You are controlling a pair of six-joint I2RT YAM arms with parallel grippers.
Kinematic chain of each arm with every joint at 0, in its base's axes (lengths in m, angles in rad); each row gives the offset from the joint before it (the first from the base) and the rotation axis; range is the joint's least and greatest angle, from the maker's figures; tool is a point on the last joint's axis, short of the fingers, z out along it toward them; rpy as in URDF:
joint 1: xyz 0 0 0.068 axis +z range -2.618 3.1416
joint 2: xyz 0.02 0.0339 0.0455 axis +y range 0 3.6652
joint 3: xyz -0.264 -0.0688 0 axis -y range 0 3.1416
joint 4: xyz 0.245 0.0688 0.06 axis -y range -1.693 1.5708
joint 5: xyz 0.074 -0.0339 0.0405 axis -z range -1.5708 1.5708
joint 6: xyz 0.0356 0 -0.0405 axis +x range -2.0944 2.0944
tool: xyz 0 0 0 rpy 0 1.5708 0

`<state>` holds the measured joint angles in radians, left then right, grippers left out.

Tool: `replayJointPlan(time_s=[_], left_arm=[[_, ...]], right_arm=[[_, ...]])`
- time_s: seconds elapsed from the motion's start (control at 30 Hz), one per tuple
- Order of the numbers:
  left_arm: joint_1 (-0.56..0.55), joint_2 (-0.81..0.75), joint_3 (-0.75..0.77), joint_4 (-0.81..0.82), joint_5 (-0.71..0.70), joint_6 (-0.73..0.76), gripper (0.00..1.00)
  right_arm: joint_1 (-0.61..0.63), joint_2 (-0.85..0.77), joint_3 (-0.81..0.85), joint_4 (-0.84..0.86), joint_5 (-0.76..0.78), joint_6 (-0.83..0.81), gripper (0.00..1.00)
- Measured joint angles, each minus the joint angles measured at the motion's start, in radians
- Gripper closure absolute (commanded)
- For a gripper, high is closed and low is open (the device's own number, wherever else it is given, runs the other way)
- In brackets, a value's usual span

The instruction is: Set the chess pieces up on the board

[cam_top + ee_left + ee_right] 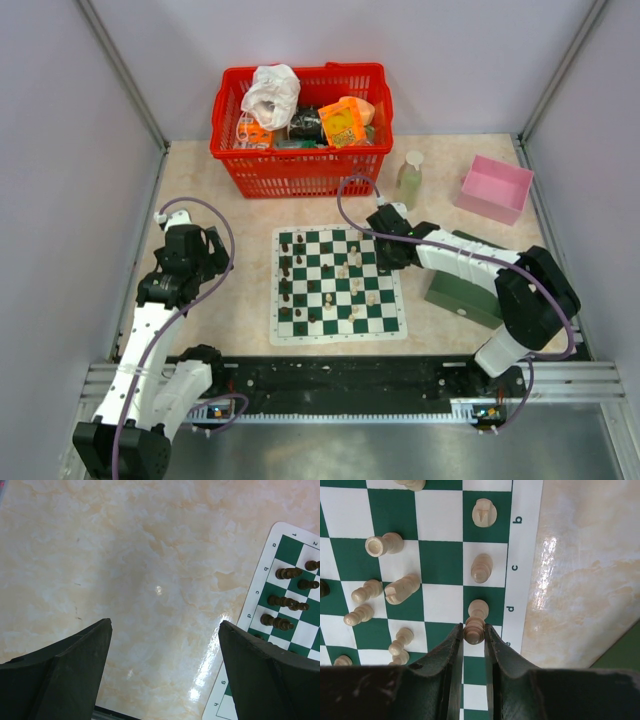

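The cream piece would stand, because its base rests inside the green d square, so my right gripper will open its fingers.
The green and white board point(340, 335) lies at the table's middle. Dark brown pieces point(287, 275) stand along its left columns, and they show in the left wrist view point(285, 573) too. Cream pieces point(355, 290) are scattered over its right half. My right gripper point(474, 630) is shut on a cream piece point(475, 625) over the edge column, by the letters d and e. Other cream pieces point(481, 568) stand on the edge squares beyond it, and several point(400, 587) more stand to the left. My left gripper point(165, 625) is open and empty over bare table left of the board point(260, 587).
A red basket point(300, 130) full of items stands behind the board. A pale bottle point(410, 178) and a pink box point(492, 187) are at the back right. A dark green box point(460, 290) lies right of the board under my right arm.
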<state>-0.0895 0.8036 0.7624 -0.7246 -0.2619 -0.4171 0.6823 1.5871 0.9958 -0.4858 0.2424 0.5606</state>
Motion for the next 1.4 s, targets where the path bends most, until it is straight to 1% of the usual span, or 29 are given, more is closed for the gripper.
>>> replayJointPlan(time_s=[0.27,0.37,0.43,0.63,0.87,0.97,1.03,1.27,1.4], left_arm=[[0.0,0.001,0.0,0.0,0.0,0.0,0.07],[0.0,0.005,0.0,0.0,0.0,0.0,0.07],[0.0,0.006,0.0,0.0,0.0,0.0,0.07],[0.0,0.006,0.0,0.0,0.0,0.0,0.07],[0.0,0.006,0.0,0.0,0.0,0.0,0.07],[0.0,0.006,0.0,0.0,0.0,0.0,0.07],[0.0,0.006,0.0,0.0,0.0,0.0,0.07],[0.0,0.006,0.0,0.0,0.0,0.0,0.07],[0.0,0.007,0.0,0.0,0.0,0.0,0.07]], right_arm=[[0.0,0.012,0.0,-0.001,0.011,-0.003,0.83],[0.0,0.013,0.0,0.0,0.012,-0.003,0.81],[0.0,0.015,0.0,0.003,0.013,-0.003,0.78],[0.0,0.018,0.0,0.005,0.016,-0.008,0.63],[0.0,0.018,0.003,-0.01,0.016,-0.011,0.55],[0.0,0.008,0.014,-0.039,0.019,-0.012,0.45],[0.0,-0.022,0.014,-0.05,0.018,-0.013,0.41],[0.015,-0.155,0.014,-0.089,-0.001,0.011,0.37],[0.083,-0.177,0.014,-0.091,-0.016,0.039,0.35]])
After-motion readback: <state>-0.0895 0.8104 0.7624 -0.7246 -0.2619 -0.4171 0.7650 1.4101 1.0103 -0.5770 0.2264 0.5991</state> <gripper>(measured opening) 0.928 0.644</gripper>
